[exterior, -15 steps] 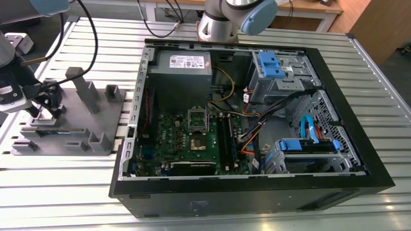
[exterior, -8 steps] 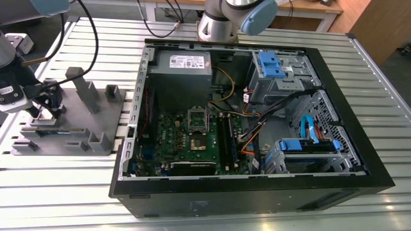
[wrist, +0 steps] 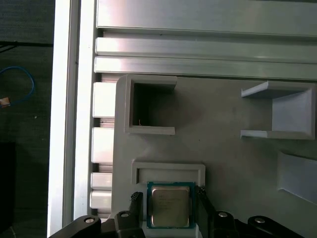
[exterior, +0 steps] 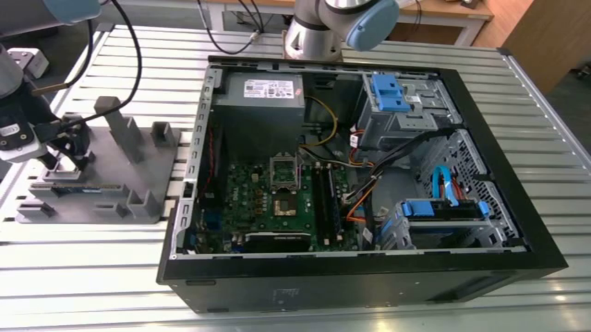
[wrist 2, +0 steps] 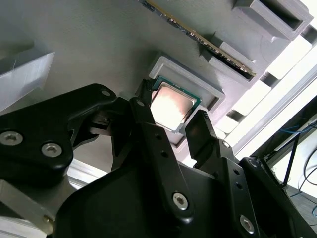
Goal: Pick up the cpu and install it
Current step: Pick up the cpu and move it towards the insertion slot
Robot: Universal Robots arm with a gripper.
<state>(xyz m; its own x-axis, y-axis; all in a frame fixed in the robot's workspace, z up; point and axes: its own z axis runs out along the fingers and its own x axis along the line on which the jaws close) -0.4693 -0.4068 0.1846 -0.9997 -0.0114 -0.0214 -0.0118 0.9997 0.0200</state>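
My gripper will grab the cpu by its two free side edges next, since an empty raised slot [wrist: 168,173] crowds the cpu's end edge.
The cpu [wrist: 170,206] is a small square chip with a shiny metal top and green rim. It lies flat in a raised pale recess [wrist 2: 208,84] of the grey fixture tray [exterior: 102,187]. My gripper [wrist: 168,198] hangs low over it at the exterior view's left [exterior: 69,162]. Its two black fingers [wrist 2: 198,129] stand on either side of the cpu [wrist 2: 171,104] with narrow gaps, so it is open around the chip. The green motherboard [exterior: 249,200] lies inside the open computer case, with its dark square socket [exterior: 282,205] below a raised silver frame [exterior: 284,169].
The black computer case [exterior: 369,277] takes up the middle of the slatted metal table [exterior: 93,290]. A long thin memory stick [wrist 2: 198,37] sits in a slot of the tray beside the cpu recess. Upright grey posts [exterior: 120,128] rise from the tray. A second arm's base [exterior: 319,28] stands behind the case.
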